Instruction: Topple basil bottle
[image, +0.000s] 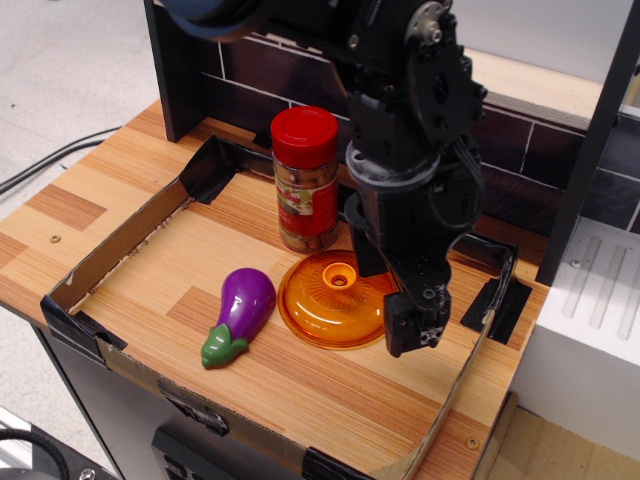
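The upright jar (307, 208) should be grabbed by its red cap (304, 138) next, so that my gripper can topple the basil bottle.
The basil bottle (305, 180) is a clear jar with a red cap, a red label and brownish contents. It stands upright at the back of the wooden tray area, taller than the purple eggplant toy (240, 312). My black gripper (392, 292) points down just right of the bottle, over the right edge of the orange lid (333, 300). Its fingers stand apart and hold nothing. One finger (366, 245) is close to the bottle's lower right side, with a small gap between them.
A low cardboard wall (120, 250) with black tape rings the wooden board. A dark brick-pattern back panel (530, 150) stands behind. A white block (600, 330) sits off the board's right side.
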